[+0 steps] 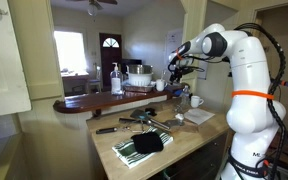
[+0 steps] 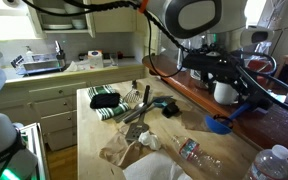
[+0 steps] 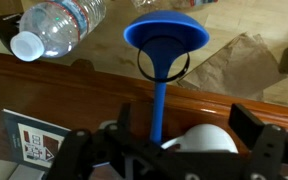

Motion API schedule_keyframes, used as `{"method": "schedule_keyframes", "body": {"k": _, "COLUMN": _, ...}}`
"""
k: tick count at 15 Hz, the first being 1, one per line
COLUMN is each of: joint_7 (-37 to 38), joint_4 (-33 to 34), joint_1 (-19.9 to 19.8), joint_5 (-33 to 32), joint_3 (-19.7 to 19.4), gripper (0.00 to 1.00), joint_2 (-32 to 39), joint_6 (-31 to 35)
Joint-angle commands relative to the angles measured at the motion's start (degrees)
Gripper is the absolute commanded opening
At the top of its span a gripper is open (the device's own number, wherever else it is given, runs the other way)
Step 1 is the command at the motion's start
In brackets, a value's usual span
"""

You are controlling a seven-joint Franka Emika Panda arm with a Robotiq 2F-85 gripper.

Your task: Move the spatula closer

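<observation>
My gripper should go lower before it closes on the handle, because an outside view shows a gap between my fingers and the blue spatula below, so closing now would miss.
The spatula is blue, with a round head (image 3: 166, 35) and a straight handle (image 3: 160, 100). It lies at the edge of the raised wooden counter (image 3: 54, 85). It also shows in an exterior view (image 2: 216, 124). My gripper (image 3: 184, 135) hangs over the handle's near end with its two black fingers wide apart on either side of it, not touching it. It is open. The handle's end is hidden behind the gripper body. A white mug (image 3: 202, 140) sits right under the gripper. In the exterior views the gripper (image 1: 176, 65) (image 2: 246, 95) is over the raised counter.
A plastic water bottle (image 3: 54, 30) (image 2: 269, 165) lies by the spatula head. Crumpled brown paper (image 3: 234, 65) (image 2: 134, 140), a green striped cloth (image 2: 106, 100) (image 1: 144, 148) and metal utensils (image 2: 139, 110) lie on the lower counter. A printed card (image 3: 29, 145) lies left of the gripper.
</observation>
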Motion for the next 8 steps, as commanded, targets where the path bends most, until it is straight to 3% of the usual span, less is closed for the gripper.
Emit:
{"method": "schedule_keyframes", "body": {"k": 1, "joint_7": 0.46, "joint_4": 1.11, "joint_1": -2.22, "joint_5": -0.76, "joint_3": 1.97, "gripper": 1.0, "joint_2": 1.09, "joint_6": -0.24}}
{"method": "schedule_keyframes", "body": {"k": 8, "joint_7": -0.99, "joint_4": 3.32, "joint_1": -3.51, "joint_5": 0.03, "joint_3": 3.43, "gripper": 1.0, "joint_2": 4.15, "joint_6": 1.55}}
